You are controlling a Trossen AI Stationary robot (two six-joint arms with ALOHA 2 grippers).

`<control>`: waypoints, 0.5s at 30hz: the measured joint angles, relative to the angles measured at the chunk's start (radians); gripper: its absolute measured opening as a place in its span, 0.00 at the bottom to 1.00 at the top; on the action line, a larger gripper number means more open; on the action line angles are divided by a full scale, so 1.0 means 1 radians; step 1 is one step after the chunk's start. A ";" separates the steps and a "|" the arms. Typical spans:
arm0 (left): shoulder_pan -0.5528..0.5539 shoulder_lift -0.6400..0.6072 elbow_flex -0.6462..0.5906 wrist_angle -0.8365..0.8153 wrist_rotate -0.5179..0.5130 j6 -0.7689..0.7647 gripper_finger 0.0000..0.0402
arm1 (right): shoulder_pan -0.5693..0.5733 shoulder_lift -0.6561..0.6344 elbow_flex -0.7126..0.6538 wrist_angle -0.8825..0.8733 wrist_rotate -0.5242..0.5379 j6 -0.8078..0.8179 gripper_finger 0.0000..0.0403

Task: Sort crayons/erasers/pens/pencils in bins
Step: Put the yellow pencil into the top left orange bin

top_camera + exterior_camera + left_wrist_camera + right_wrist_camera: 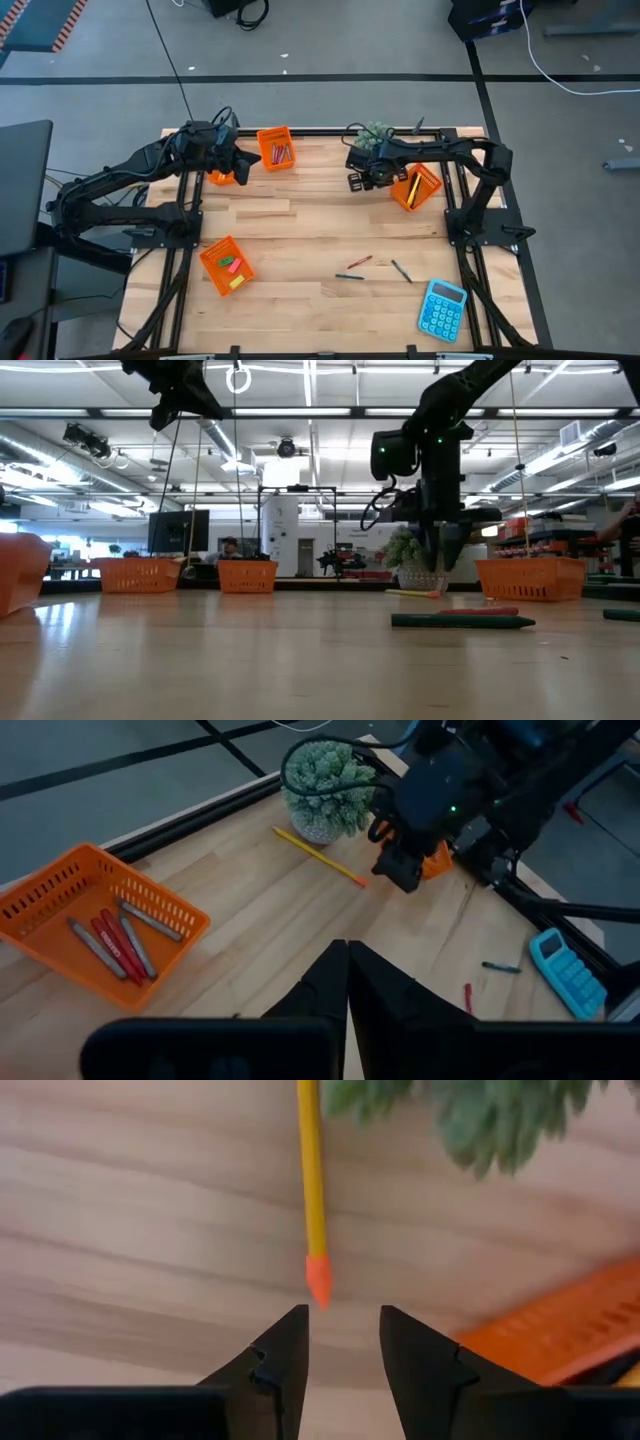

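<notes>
The pencil's orange-end with the cap (317, 1277) is the part my right gripper should grab next. The pencil's yellow body (312, 1175) then stays free for sorting into a bin.
A yellow pencil (312, 1170) with an orange end (318, 1278) lies flat on the table beside a small potted plant (327, 788). My right gripper (340, 1335) hangs open over the table, pointing down, its fingertips just short of that orange end and touching nothing. My left gripper (347, 960) is shut and empty, raised above the far left of the table (255, 158). Next to it stands an orange bin (95, 920) with red and grey crayons. A bin (417, 187) at the right holds pencils, and a near-left bin (226, 265) holds erasers.
A red crayon (360, 261) and two dark sticks (349, 275) (401, 270) lie loose near the table's front. A blue calculator (442, 308) sits at the near right. Another orange bin (222, 177) is partly hidden under the left arm.
</notes>
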 joint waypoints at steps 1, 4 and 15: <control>0.000 0.000 0.000 0.000 0.000 -0.004 0.04 | -0.002 0.000 0.000 0.007 0.010 -0.015 0.32; 0.000 0.000 0.000 0.000 0.002 -0.008 0.06 | -0.002 0.000 0.000 0.046 0.019 -0.062 0.32; 0.000 0.000 0.000 0.001 0.000 -0.036 0.03 | -0.001 0.019 -0.006 0.098 0.053 -0.127 0.32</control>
